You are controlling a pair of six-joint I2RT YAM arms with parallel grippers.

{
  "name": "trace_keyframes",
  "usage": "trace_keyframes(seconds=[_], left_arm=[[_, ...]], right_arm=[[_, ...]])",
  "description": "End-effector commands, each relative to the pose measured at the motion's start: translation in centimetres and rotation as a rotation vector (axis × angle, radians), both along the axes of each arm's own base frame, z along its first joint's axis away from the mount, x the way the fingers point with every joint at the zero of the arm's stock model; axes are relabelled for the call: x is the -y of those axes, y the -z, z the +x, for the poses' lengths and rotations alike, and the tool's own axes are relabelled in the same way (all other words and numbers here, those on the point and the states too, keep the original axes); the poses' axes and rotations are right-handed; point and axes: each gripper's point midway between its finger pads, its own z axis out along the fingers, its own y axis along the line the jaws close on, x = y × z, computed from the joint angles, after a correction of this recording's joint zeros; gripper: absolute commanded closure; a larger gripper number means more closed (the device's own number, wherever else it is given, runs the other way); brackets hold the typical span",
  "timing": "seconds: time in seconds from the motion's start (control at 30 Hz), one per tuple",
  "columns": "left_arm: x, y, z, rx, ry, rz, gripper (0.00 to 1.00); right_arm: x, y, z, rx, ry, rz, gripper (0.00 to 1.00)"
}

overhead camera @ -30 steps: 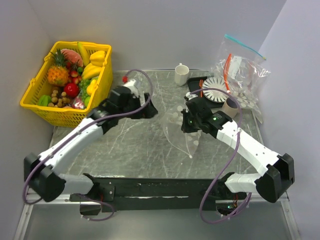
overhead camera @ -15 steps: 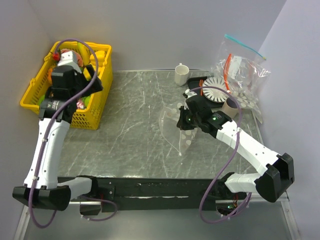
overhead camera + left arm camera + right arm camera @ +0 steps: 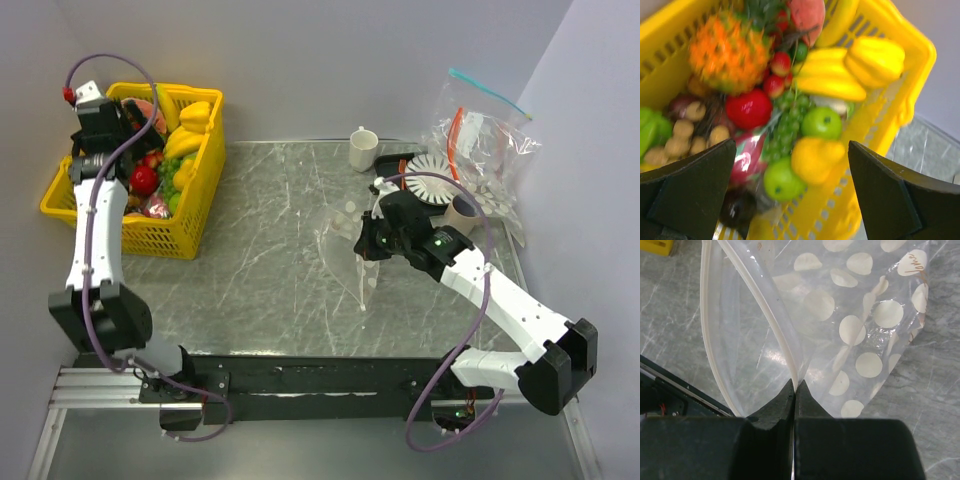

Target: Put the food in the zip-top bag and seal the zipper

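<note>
I need to get the food into the zip-top bag's opening, so next my left gripper should grab the pineapple's green leaves and leave its orange body free.
The food lies in the yellow basket (image 3: pixel 205 175): the pineapple (image 3: pixel 727 55), the strawberries (image 3: pixel 777 75) and the red apple (image 3: pixel 749 108). My left gripper (image 3: pixel 790 195) is open and empty above the basket, with green and yellow fruit between its fingers; it also shows in the top view (image 3: pixel 100 125). My right gripper (image 3: pixel 795 387) is shut on the zipper (image 3: pixel 765 305) of the polka-dot zip-top bag (image 3: pixel 860 325). It holds one side of the mouth so that the bag gapes. In the top view the bag (image 3: pixel 350 250) hangs at the right gripper (image 3: pixel 372 243).
The basket also holds bananas (image 3: pixel 835 87), green fruit (image 3: pixel 822 122), grapes and nuts. A white cup (image 3: pixel 362 148), a white ribbed disc (image 3: pixel 432 167), a cardboard tube (image 3: pixel 462 210) and other clear bags (image 3: pixel 480 140) are at the back right.
My left arm has swung from the table's middle out to the far left and now hovers over the basket. My right gripper has kept its hold on the bag, shifting it slightly.
</note>
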Motion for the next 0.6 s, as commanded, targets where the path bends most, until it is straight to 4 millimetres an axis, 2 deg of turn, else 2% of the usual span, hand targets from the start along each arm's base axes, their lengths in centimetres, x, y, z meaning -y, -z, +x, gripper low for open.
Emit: trace_keyframes(seconds=[0.0,0.03,0.07,0.1,0.2,0.33,0.43,0.53,0.57], left_arm=[[-2.6,-5.4,4.3,0.151,-0.082,0.056,0.01],[-3.2,-5.4,4.9,0.135,-0.086,0.089,0.01],[-3.8,-3.7,6.3,0.091,-0.095,0.101,0.01],[-4.2,-5.1,6.9,0.116,-0.106,0.125,0.01],[-6.1,-5.1,9.0,0.105,-0.122,0.257,0.00],[-6.9,-4.5,11.1,0.125,-0.097,0.349,0.01],[-7.3,-2.7,12.8,0.096,-0.083,0.373,0.01],[-8.5,-0.1,14.5,0.039,-0.101,0.408,0.01],[-9.1,1.4,15.2,0.013,-0.116,0.418,0.01]], right_arm=[[-0.2,-1.7,0.1,0.073,-0.038,0.016,1.00],[-0.1,-1.9,0.0,0.080,-0.038,0.015,1.00],[-0.1,-1.8,-0.1,0.081,-0.047,0.012,1.00],[0.0,-1.9,-0.1,0.083,-0.048,0.012,1.00],[-0.3,-2.0,-0.7,0.081,-0.079,0.028,1.00],[-0.6,-2.5,-1.3,0.086,-0.100,0.058,1.00],[-0.8,-2.8,-1.4,0.092,-0.112,0.075,1.00],[-1.1,-2.7,-1.6,0.081,-0.122,0.081,1.00],[-1.1,-2.7,-1.6,0.081,-0.126,0.084,1.00]])
